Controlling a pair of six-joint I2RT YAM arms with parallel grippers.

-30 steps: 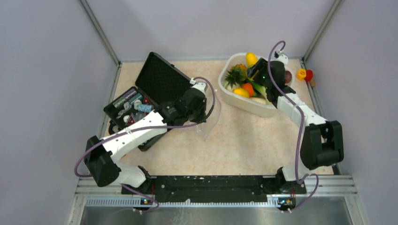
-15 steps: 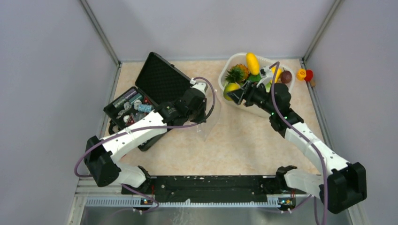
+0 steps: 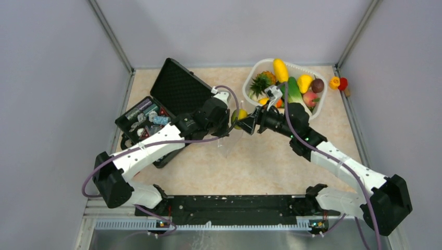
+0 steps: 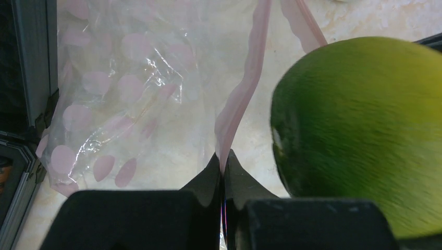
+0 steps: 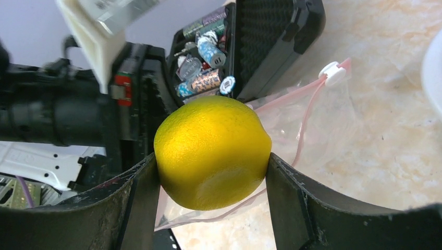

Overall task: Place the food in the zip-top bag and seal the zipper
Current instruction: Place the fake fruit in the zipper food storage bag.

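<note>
The yellow fruit (image 3: 238,117) is hanging over the bag's opening (image 3: 234,107), inside the curve of the pink zipper, so my right gripper needs to let go of the fruit.
The zip-top bag (image 3: 232,138), clear with pink dots, hangs by the black case; its pink zipper (image 4: 245,94) gapes apart. My left gripper (image 4: 224,162) is shut on one strip of that zipper and holds the mouth up. My right gripper (image 5: 212,160) is shut on a yellow fruit with a green side (image 5: 212,148), one piece of the food. It holds the fruit right at the bag's mouth (image 3: 239,115), close beside the left fingers. More food, such as a pineapple (image 3: 260,82) and a yellow mango (image 3: 280,69), lies in the white tub (image 3: 293,64).
An open black case (image 3: 174,88) full of small items stands left of the bag, partly beneath the left arm. A small orange and red toy (image 3: 339,83) lies by the right wall. The bag's white slider (image 5: 334,73) sits at the zipper's far end.
My right arm has swung left from the tub to the bag's mouth, carrying the yellow fruit. The left gripper and the bag have stayed put.
</note>
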